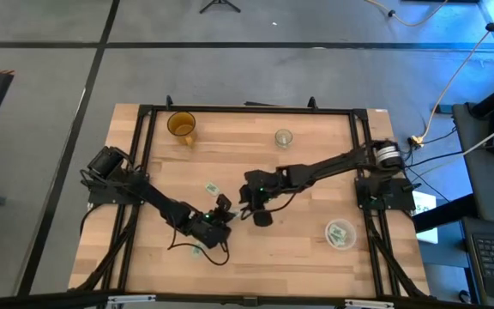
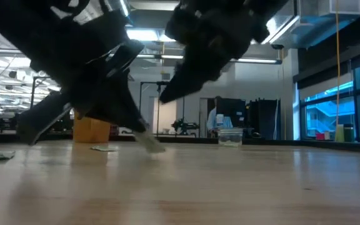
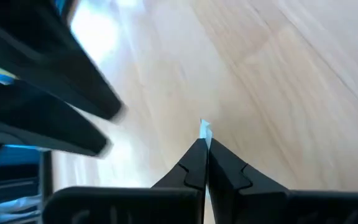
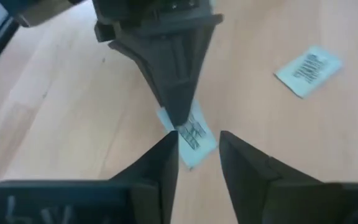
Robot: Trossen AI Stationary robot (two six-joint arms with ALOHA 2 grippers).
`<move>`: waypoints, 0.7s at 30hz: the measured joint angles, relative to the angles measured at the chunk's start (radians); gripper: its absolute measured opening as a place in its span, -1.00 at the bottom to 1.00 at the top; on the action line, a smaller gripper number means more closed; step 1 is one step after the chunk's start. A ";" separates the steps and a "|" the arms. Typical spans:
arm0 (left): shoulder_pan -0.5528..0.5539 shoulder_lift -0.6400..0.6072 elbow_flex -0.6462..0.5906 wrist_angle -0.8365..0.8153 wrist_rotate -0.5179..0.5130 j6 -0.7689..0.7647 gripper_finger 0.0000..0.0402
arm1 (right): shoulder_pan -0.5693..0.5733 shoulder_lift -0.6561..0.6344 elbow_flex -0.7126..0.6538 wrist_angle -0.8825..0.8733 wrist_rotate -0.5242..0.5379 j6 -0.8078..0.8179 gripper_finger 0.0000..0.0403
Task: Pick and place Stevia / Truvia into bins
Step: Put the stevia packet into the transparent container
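Observation:
The Stevia packet should go into the clear round bin [image 1: 340, 233], so my right gripper needs to grab the packet by its loose end [image 1: 237, 215].
My left gripper [image 1: 222, 204] is shut on one white-and-green Stevia packet [image 4: 190, 135] near the table's middle. My right gripper [image 4: 196, 149] is open and faces it from the right. Its two fingers stand short of that packet's free end, with a gap between. In the low view the left gripper [image 2: 144, 134] is low over the wood with the packet [image 2: 150, 144] at its tip, and the right gripper [image 2: 167, 94] is higher. Three more packets lie flat on the table [image 1: 212, 187] [image 1: 197, 250]. The clear round bin [image 1: 340, 233] sits near the right edge and has packets inside. My left gripper pinches the packet between its two shut fingers, and a short end [image 3: 204, 129] sticks out past the tips. The fingers [image 4: 178, 115] slant down at it from the table's left. The packet hangs tilted below them. I cannot tell whether its low end touches the wood. My right gripper has both fingers [image 4: 166, 152] clear of the packet.
An amber cup [image 1: 181, 125] and a small clear cup [image 1: 283, 137] stand near the far edge. A black frame [image 1: 247, 109] borders the table. Bare wood lies between the grippers and the bin. A loose packet [image 4: 308, 70] lies close to the right gripper.

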 joint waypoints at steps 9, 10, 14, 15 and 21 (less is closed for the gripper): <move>0.011 -0.014 0.090 0.001 -0.015 -0.162 -0.99 | 0.007 -0.277 0.000 -0.435 0.129 -0.023 -0.22; 0.015 -0.022 0.099 0.000 -0.015 -0.197 -0.99 | 0.009 -0.314 0.000 -0.476 0.153 -0.020 -0.21; 0.048 -0.059 0.139 -0.002 0.019 -0.323 -0.99 | 0.033 -0.448 0.001 -0.560 0.175 0.026 -0.20; 0.059 -0.067 0.151 0.003 0.031 -0.358 -0.99 | 0.044 -0.474 0.001 -0.561 0.175 0.051 -0.20; 0.134 -0.131 0.172 0.087 0.197 -0.546 -0.99 | 0.115 -0.568 0.002 -0.531 0.171 0.087 -0.20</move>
